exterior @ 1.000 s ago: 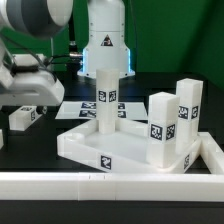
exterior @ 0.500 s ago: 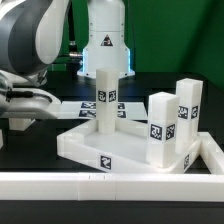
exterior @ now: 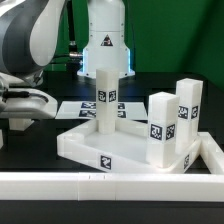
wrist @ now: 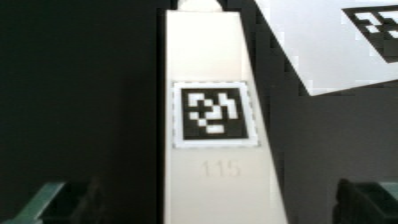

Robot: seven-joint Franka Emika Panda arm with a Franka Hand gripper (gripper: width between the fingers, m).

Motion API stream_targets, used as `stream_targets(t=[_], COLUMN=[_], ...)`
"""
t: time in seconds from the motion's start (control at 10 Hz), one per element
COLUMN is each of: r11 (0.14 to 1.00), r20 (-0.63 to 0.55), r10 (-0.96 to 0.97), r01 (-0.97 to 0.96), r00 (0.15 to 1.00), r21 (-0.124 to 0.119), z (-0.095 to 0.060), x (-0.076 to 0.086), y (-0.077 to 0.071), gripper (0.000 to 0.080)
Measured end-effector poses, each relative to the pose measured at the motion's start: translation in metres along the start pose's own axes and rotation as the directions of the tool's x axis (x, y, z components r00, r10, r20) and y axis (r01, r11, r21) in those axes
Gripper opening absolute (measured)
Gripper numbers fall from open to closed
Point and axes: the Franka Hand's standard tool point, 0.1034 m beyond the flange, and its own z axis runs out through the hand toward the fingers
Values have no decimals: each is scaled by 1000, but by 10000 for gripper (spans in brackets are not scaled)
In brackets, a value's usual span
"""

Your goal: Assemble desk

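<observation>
My gripper's fingers reach down beside the tagged leg's long sides, so it is now time to close. Closing now would catch the leg.
The white desk slab lies on the table with three white tagged legs standing on it: one at the back and two at the exterior view's right. A fourth leg lies flat on the dark table at the exterior view's left, mostly covered by the arm. My gripper hangs straight over this leg, open, with one finger on each side and a clear gap to each. In the exterior view the gripper sits low over the leg.
The marker board lies behind the slab, and its corner shows in the wrist view. A long white rail runs along the front and turns up the exterior view's right side. The robot base stands at the back.
The arm has swung in and lowered over the lying leg at the exterior view's left, now covering most of it. The slab and the standing legs have not moved.
</observation>
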Motion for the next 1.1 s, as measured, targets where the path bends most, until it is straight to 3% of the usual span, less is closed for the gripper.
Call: stream_targets(t=[0.1,0.2,0.6,0.8,0.9,1.0,1.1], r11=[999,997,998,998,998,997,997], r20=[12,8,3,1,1,0,0], r10=[-34,-55,-42,15,29,49,54], r01=[34,56,43,-15,-29,-48,-54], r00=[999,998,999,1000,1000,999,999], r21=[-40,-56,-55,-56,-55,-55,-55], z=[-1,-2,-2,-2,-1,-1,-1], x=[1,3,4,4,4,4,5], y=[6,8,8,7,7,6,6], gripper=[648,648,648,384,384,288,288])
